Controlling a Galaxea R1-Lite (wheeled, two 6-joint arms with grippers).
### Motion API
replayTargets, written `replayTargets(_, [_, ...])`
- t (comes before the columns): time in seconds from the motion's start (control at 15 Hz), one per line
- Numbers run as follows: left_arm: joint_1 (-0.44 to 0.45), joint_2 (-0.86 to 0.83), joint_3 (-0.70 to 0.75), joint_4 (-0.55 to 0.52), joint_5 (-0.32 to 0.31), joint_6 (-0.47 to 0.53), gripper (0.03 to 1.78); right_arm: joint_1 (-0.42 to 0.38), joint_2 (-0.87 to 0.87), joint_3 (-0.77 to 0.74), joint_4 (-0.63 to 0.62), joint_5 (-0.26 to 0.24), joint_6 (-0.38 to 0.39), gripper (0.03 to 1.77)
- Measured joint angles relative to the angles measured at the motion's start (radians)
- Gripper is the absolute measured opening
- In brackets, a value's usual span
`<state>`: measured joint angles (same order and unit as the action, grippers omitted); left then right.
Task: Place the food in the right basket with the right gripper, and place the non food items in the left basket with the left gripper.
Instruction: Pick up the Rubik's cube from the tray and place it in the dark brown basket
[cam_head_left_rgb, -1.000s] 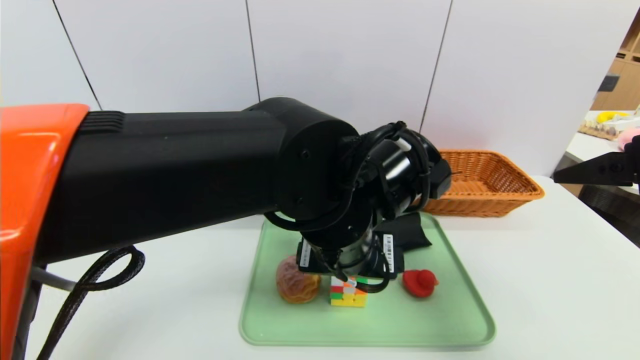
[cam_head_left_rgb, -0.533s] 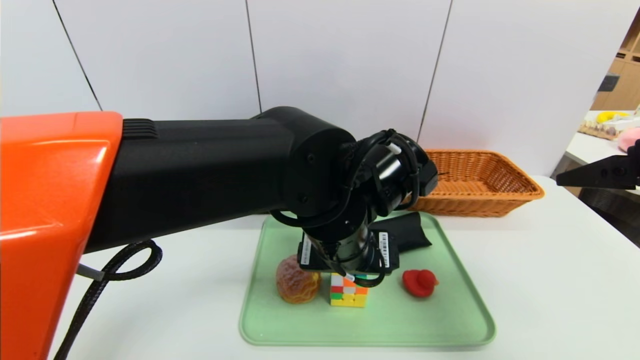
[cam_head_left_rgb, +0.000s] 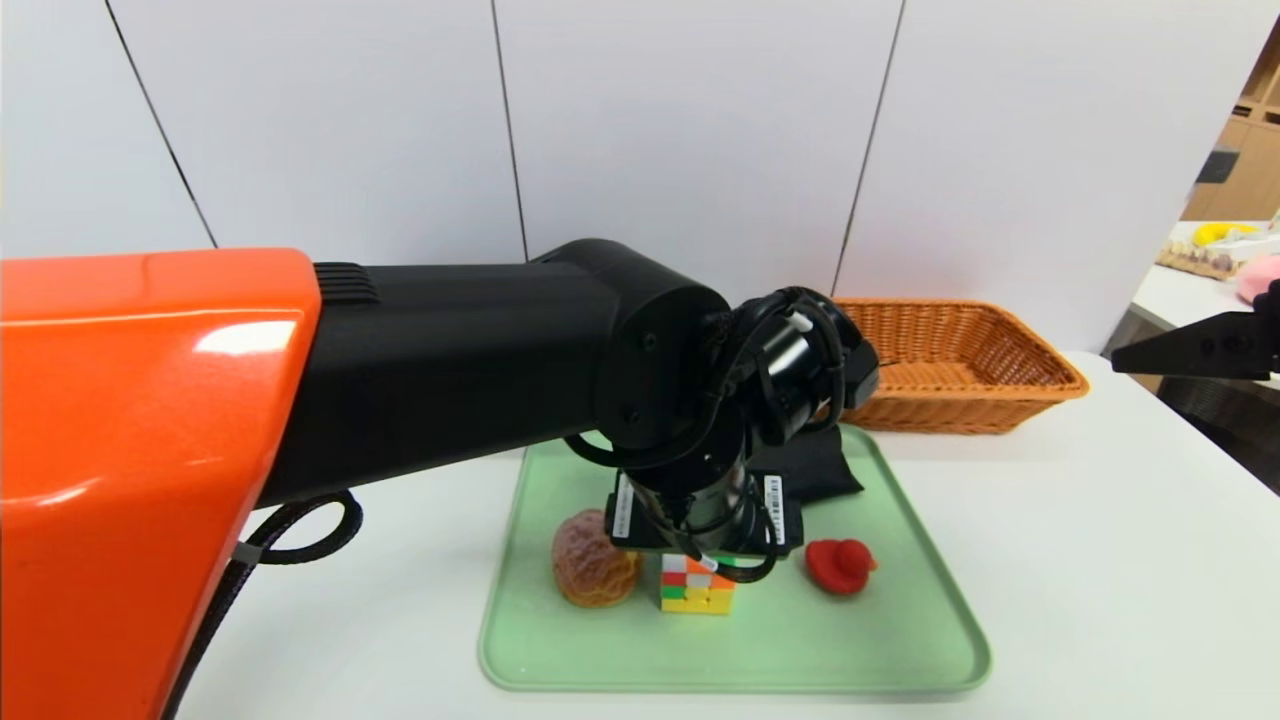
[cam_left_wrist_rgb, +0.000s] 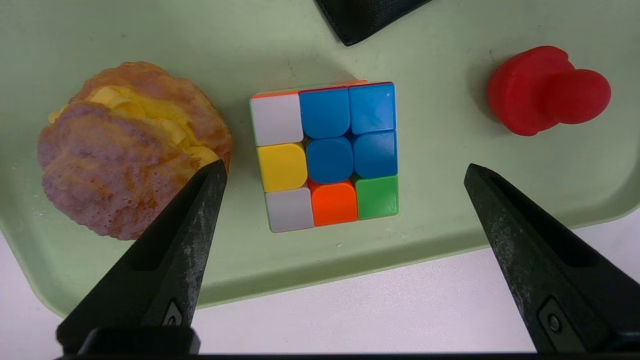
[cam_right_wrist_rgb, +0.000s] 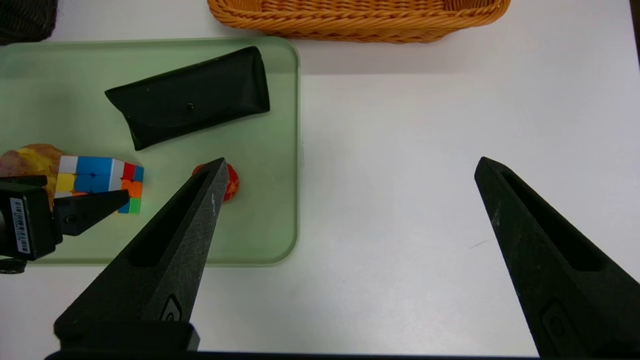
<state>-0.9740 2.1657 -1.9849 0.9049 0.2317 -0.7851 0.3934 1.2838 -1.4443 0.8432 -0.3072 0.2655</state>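
My left gripper's fingers stop above the cube's top, green tray between them, so it is too early to close; lowering to the cube comes first.
On the green tray lie the food, a golden bun, a multicoloured cube, a red duck and a black glasses case. My left gripper hangs open right above the cube. Its fingers stand wide on either side of the cube, one tip beside the bun. In the head view its wrist hides the cube's top. My right gripper is open and empty over bare table, right of the tray. The orange-tan right basket sits behind the tray. A corner of the dark left basket shows.
The big black-and-orange left arm fills the head view's left side and hides the table behind it. A second table with objects stands off to the far right. White table lies between the tray and the right edge.
My left arm has sunk lower over the tray, bringing its wrist down closer to the cube. The right gripper has hardly moved. All the objects lie as before.
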Motion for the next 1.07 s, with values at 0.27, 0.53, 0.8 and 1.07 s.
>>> replayTargets(0.27, [0.008,0.018,0.000,-0.017,-0.003,0.001,1.69,0.000,0.000,0.000,0.000,0.002,0.000,1.70])
replayTargets(0.53, [0.023,0.041,0.000,-0.030,-0.007,0.003,1.69,0.000,0.000,0.000,0.000,0.001,0.000,1.70])
replayTargets(0.8, [0.027,0.063,0.000,-0.037,-0.022,0.003,1.69,0.000,0.001,-0.001,0.000,-0.001,-0.001,1.70])
replayTargets(1.07, [0.027,0.079,0.000,-0.043,-0.025,0.004,1.69,0.000,0.006,0.002,0.001,-0.001,-0.001,1.70])
